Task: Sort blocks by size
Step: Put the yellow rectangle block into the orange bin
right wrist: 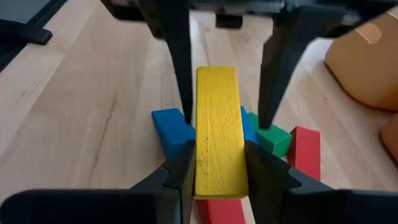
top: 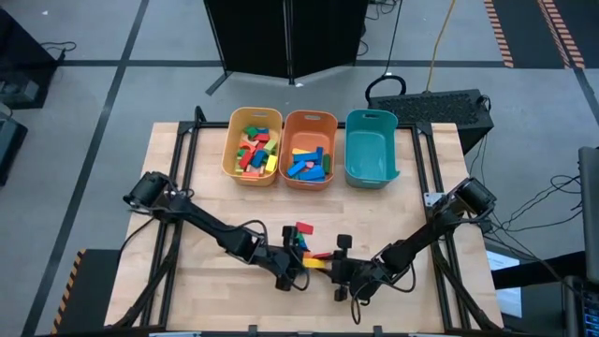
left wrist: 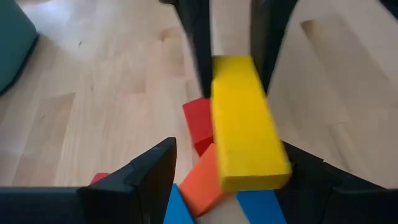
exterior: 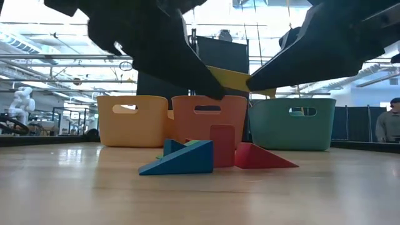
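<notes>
The left gripper picks up the yellow bar by its loose end (top: 307, 263) (left wrist: 252, 158) next, since my right gripper's fingers cover one end of it.
A yellow bar (right wrist: 216, 118) hangs above a small heap of blocks near the table's front middle. My right gripper (right wrist: 219, 149) is shut on one end of it. My left gripper (left wrist: 229, 149) is open, with its fingers on either side of the bar's other end (left wrist: 249, 155). In the heap below are a blue wedge (exterior: 181, 161), an upright red block (exterior: 222, 145), a red wedge (exterior: 262, 157) and a green block (right wrist: 273, 138), all resting on the tabletop. In the high view the bar (top: 318, 265) shows between the two grippers. My right gripper pinches the yellow bar's end (right wrist: 217, 171) between its two fingers, one on each long side. The fingers come slanting down from the table's right and lie along the bar. The bar is lifted clear of the heap, nearly level. My left gripper: one finger (right wrist: 183, 68) stands right beside the bar, and I cannot tell whether it touches.
Three bins stand in a row at the far side: a yellow bin (top: 231, 140) and an orange bin (top: 310, 116), both with blocks inside, and a teal bin (top: 370, 154). Bare tabletop lies to the left and right of the heap.
</notes>
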`<action>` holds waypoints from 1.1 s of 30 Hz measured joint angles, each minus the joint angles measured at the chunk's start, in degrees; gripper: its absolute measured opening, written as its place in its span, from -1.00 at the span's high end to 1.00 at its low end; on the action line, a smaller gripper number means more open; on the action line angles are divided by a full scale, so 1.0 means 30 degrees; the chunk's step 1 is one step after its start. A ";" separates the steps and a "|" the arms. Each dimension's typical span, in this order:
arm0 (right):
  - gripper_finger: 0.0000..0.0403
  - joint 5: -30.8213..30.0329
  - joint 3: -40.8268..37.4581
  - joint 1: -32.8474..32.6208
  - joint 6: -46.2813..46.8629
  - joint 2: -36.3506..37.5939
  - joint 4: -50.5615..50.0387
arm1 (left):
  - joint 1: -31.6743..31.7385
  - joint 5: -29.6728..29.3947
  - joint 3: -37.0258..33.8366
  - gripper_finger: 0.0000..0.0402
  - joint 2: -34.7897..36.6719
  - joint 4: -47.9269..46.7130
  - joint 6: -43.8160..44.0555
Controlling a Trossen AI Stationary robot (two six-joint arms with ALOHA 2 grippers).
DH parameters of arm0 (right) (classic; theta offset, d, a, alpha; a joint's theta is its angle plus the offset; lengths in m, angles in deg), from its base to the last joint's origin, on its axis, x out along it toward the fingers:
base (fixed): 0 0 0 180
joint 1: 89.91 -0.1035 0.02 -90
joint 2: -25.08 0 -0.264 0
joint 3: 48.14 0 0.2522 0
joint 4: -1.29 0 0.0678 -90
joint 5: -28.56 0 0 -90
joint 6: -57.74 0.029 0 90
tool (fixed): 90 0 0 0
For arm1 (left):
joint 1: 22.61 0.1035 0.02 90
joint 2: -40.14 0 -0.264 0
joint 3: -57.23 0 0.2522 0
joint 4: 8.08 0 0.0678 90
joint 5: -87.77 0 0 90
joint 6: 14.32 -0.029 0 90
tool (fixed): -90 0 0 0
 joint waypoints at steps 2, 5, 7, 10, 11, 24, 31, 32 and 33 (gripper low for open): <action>0.51 -0.0067 0.0000 0.0000 0.0000 0.0000 0.0003 | 0.0167 0.0004 0.0000 -0.20 -0.0129 0.0106 -0.0001; 0.51 -0.0083 0.0000 0.0007 -0.0002 -0.0007 0.0080 | 0.0303 0.0007 0.0000 -0.20 -0.0133 0.0373 -0.0001; 0.51 -0.0116 0.0000 0.0017 -0.0001 -0.0007 0.0082 | 0.0338 0.0007 0.0000 -0.19 -0.0133 0.0602 -0.0009; 0.51 -0.0087 0.0000 0.0020 0.0000 -0.0007 0.0103 | 0.0331 0.0052 0.0000 -0.19 -0.0133 0.0970 -0.0075; 0.51 -0.0068 0.0000 0.0061 0.0000 -0.0010 0.0104 | 0.0338 0.0130 0.0000 -0.19 -0.0133 0.1044 -0.0099; 0.50 -0.0071 0.0000 0.0138 0.0143 -0.0015 0.0061 | 0.0367 0.0820 0.0000 0.49 -0.0133 0.0971 -0.0176; 0.45 -0.0215 0.0007 0.0146 0.0362 -0.0015 -0.0338 | 0.0375 0.0213 0.0000 0.52 -0.0133 0.0954 -0.0205; 0.41 -0.0354 0.0014 0.0146 0.0543 -0.0015 -0.0519 | 0.0375 -0.0118 0.0000 0.51 -0.0133 0.0954 -0.0205; 0.37 -0.0529 0.0022 0.0153 0.0727 -0.0015 -0.0743 | 0.0375 -0.0483 0.0000 0.50 -0.0133 0.0937 -0.0205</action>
